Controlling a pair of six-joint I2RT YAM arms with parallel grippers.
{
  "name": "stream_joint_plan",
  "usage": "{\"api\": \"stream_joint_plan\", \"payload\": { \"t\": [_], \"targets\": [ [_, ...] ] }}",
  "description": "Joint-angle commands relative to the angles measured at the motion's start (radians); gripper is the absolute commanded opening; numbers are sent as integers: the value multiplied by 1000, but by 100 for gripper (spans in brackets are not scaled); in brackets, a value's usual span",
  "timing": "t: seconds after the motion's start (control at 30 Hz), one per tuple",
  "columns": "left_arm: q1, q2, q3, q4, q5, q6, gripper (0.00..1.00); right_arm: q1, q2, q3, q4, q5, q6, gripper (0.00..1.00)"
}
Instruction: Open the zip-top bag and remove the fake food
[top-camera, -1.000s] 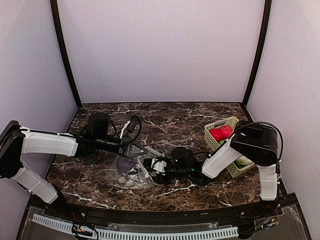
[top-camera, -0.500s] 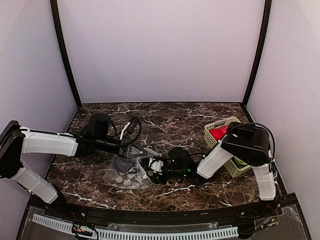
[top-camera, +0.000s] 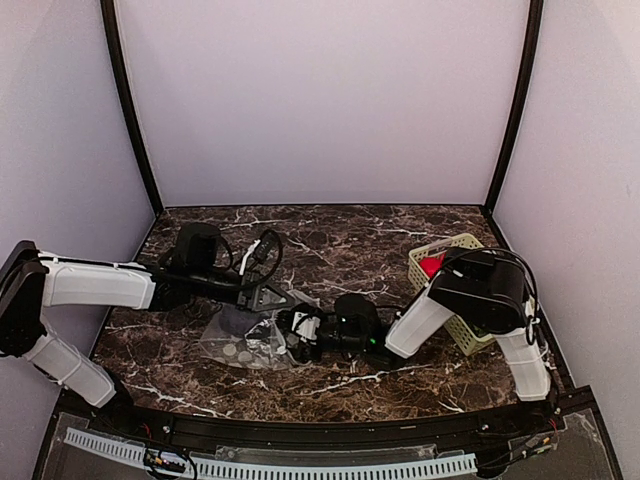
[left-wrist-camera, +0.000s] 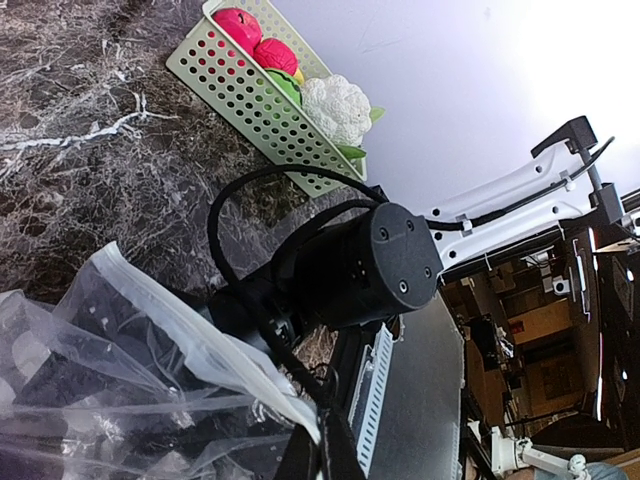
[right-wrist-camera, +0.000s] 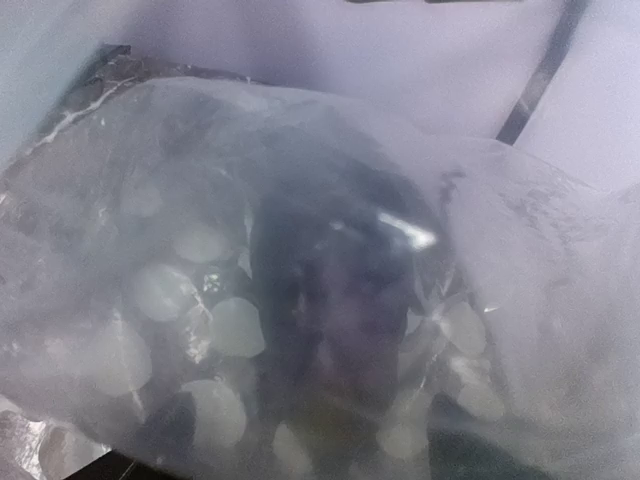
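I should next use my right gripper to grab the dark purplish piece (right-wrist-camera: 345, 300) by its end nearest the bag's opening (right-wrist-camera: 336, 388). The piece can then come out lengthwise through the bag's opening.
The clear dotted zip-top bag (top-camera: 240, 342) lies left of centre on the marble table. My left gripper (top-camera: 283, 300) is shut on the bag's upper rim and holds it up; in the left wrist view the fingers (left-wrist-camera: 325, 445) pinch the plastic (left-wrist-camera: 110, 370). My right gripper (top-camera: 297, 330) is pushed into the bag's mouth from the right. The right wrist view is filled with dotted plastic (right-wrist-camera: 200, 250) and a dark purplish piece (right-wrist-camera: 345, 300) close ahead; the fingers do not show. Two red fruits (left-wrist-camera: 240, 22) and the white cauliflower (left-wrist-camera: 335, 105) lie in the basket.
The light-green lattice basket (top-camera: 440, 250) stands at the right edge of the table, partly behind my right arm's elbow (top-camera: 480, 290). My right arm's black wrist (left-wrist-camera: 360, 265) lies low across the table between bag and basket. Black cables loop over the left wrist (top-camera: 262, 255).
My right arm has slid left along the table, its gripper going further into the bag. The bag has shifted a little left. My left gripper has kept its hold in place.
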Motion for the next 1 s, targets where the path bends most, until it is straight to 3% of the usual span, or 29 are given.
{"api": "stream_joint_plan", "payload": {
  "t": [0.0,0.23,0.6,0.97],
  "targets": [
    [6,-10,29,-13,31,13,1,1,53,61,10,-32,-20,77],
    [6,-7,27,-13,37,12,1,1,125,148,-39,-61,22,69],
    [6,-16,16,-20,41,15,1,3,189,166,69,-15,102,51],
    [6,-3,23,-84,-56,63,1,19,9,9,59,4,122,38]
  ]
}}
